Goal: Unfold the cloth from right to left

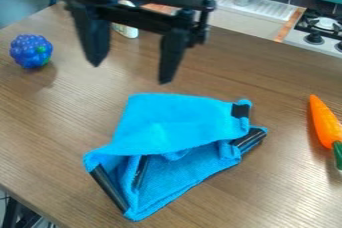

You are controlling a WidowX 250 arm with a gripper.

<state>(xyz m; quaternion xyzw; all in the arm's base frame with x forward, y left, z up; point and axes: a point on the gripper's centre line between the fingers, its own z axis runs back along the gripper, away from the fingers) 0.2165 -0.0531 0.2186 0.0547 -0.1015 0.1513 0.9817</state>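
Observation:
My gripper should next unfold the blue cloth, grabbing its upper layer's black-trimmed corner.
The black gripper hangs at the upper left of centre, its two fingers spread wide with nothing between them. It is above and behind the cloth, not touching it. The bright blue cloth lies folded and rumpled on the wooden table, near the middle of the view. Its upper layer covers the back part, while a lower layer shows toward the front. Black strips mark its corners at the right and the front left, and another dark strip shows inside the fold.
A blue berry cluster toy sits at the left of the table. An orange carrot lies at the right edge. Behind the gripper stands a white bottle; a toy stove is at the upper right.

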